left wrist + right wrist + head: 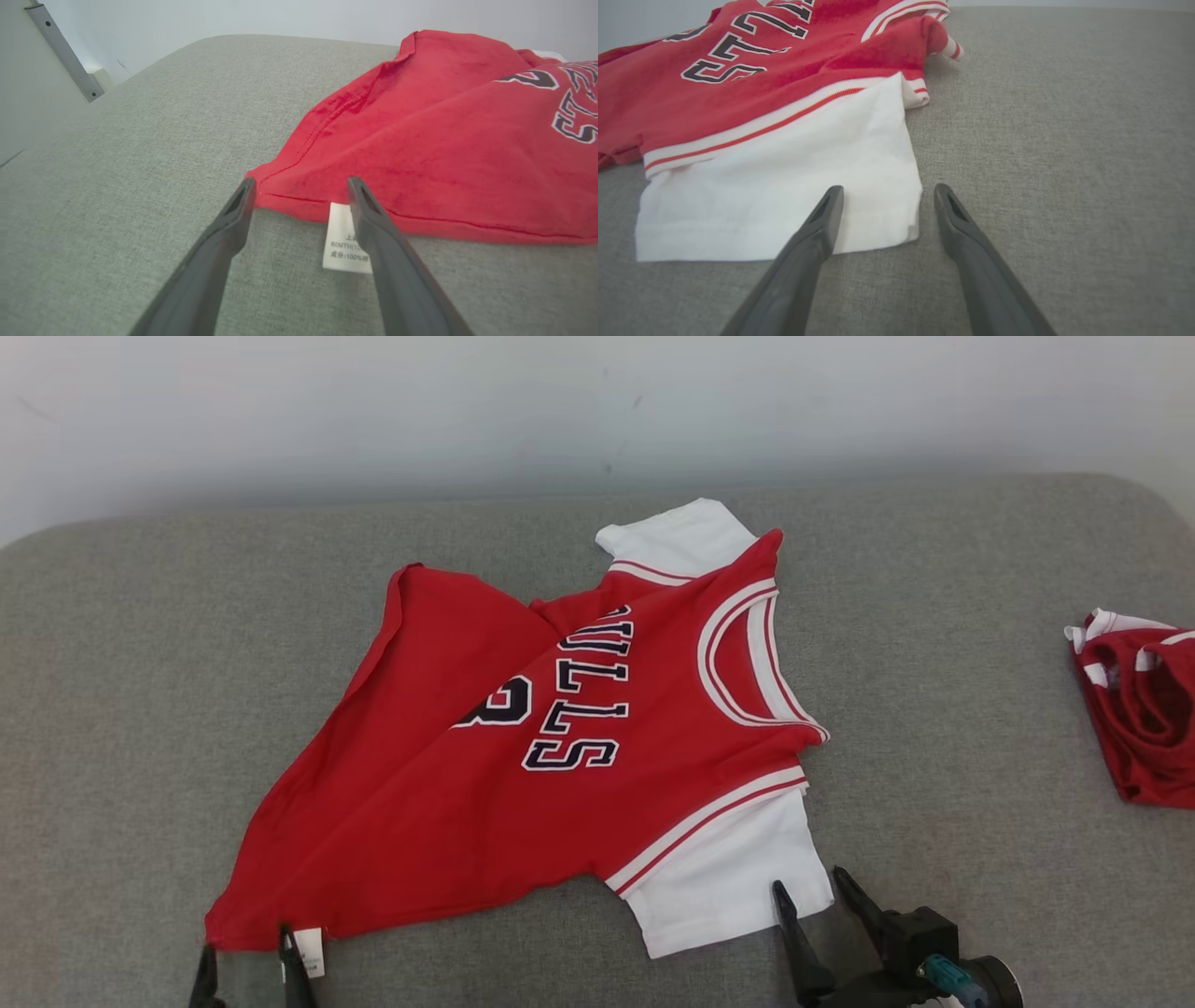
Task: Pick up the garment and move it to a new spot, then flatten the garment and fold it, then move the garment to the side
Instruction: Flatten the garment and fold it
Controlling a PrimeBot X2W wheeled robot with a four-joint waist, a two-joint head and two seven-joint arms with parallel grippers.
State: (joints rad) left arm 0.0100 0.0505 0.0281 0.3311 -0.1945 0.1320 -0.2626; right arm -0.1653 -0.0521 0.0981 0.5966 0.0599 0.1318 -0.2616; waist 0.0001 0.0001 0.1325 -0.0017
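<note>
I should next pinch the jersey with my right gripper by the corner of its white sleeve (825,896), because that is a thin edge to close on and the jersey still has a fold across its number that needs to be pulled out.
The garment (523,756) is a red jersey with white sleeves and dark lettering, spread on the grey cushioned surface (140,691) with its collar to the right. My left gripper (250,954) stands open at the jersey's near-left hem corner (280,186), its fingers either side of the corner and the white care label (343,238). My right gripper (808,882) is open at the near white sleeve (784,196), straddling that sleeve's right corner. Neither gripper holds anything.
A second red and white garment (1139,709) lies bunched at the right edge of the surface. A pale wall (560,411) runs behind the surface. In the left wrist view a metal bracket (60,51) is fixed to the wall at the far left.
</note>
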